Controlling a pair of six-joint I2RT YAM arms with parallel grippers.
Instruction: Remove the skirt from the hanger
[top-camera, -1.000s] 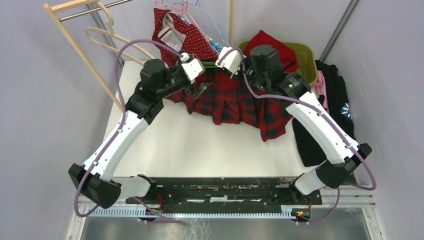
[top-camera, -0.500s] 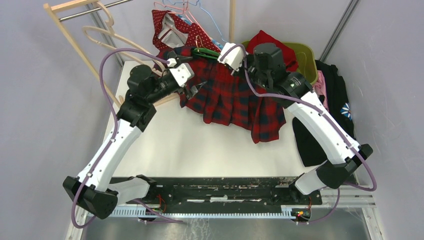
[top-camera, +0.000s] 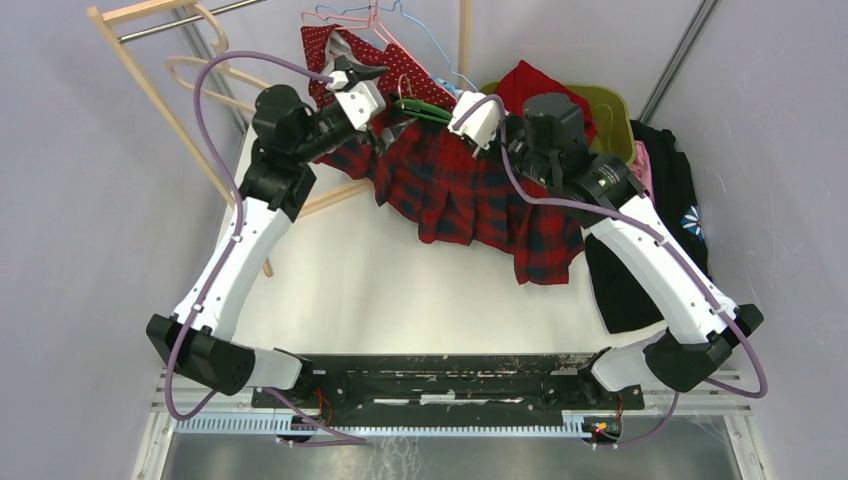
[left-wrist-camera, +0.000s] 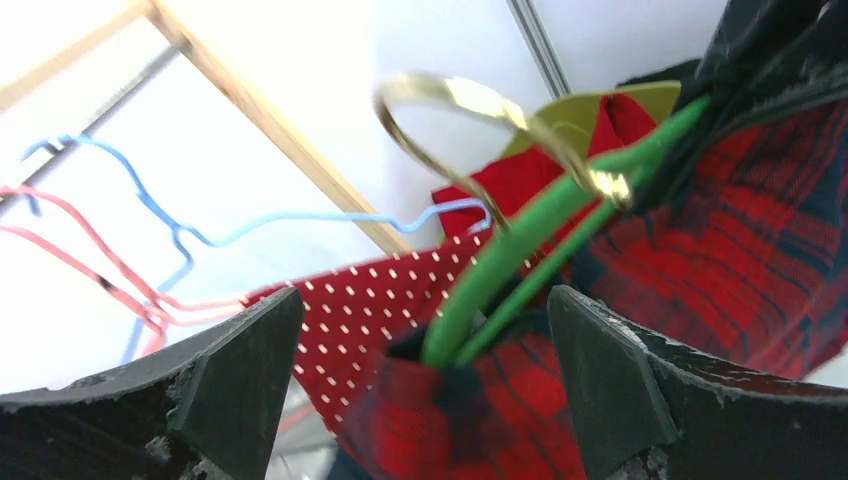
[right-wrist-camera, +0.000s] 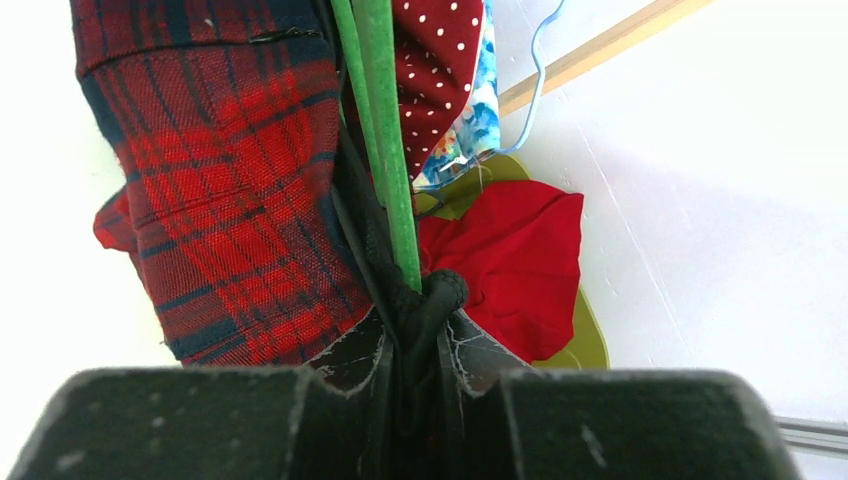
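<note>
My left gripper should next grab the green hanger (top-camera: 422, 109) on its bar beside the gold hook, so the skirt can slide off.
The red and navy plaid skirt (top-camera: 470, 190) hangs from a green hanger (top-camera: 422, 109) above the back of the table. My right gripper (top-camera: 470, 120) is shut at the hanger's right end. In the right wrist view the skirt's black waistband (right-wrist-camera: 420, 295) is pinched in the right gripper (right-wrist-camera: 412, 335), with the green hanger (right-wrist-camera: 385, 130) running straight up from it. My left gripper (top-camera: 385, 100) is open at the hanger's left end. The left wrist view shows the left gripper (left-wrist-camera: 425, 390) either side of a skirt corner (left-wrist-camera: 470, 420) and the green hanger (left-wrist-camera: 520, 250) with its gold hook (left-wrist-camera: 450, 100).
A wooden rack (top-camera: 150, 90) stands at the back left, with pink and blue wire hangers (top-camera: 370, 15) and a red polka-dot garment (top-camera: 375, 60). An olive basket (top-camera: 610, 110) holds red cloth (top-camera: 530, 85). A black garment (top-camera: 670, 190) lies on the right.
My left arm has swung back and up, bringing its open gripper to the hanger's left end. The skirt and hanger shifted slightly right with the right gripper, which stayed shut.
</note>
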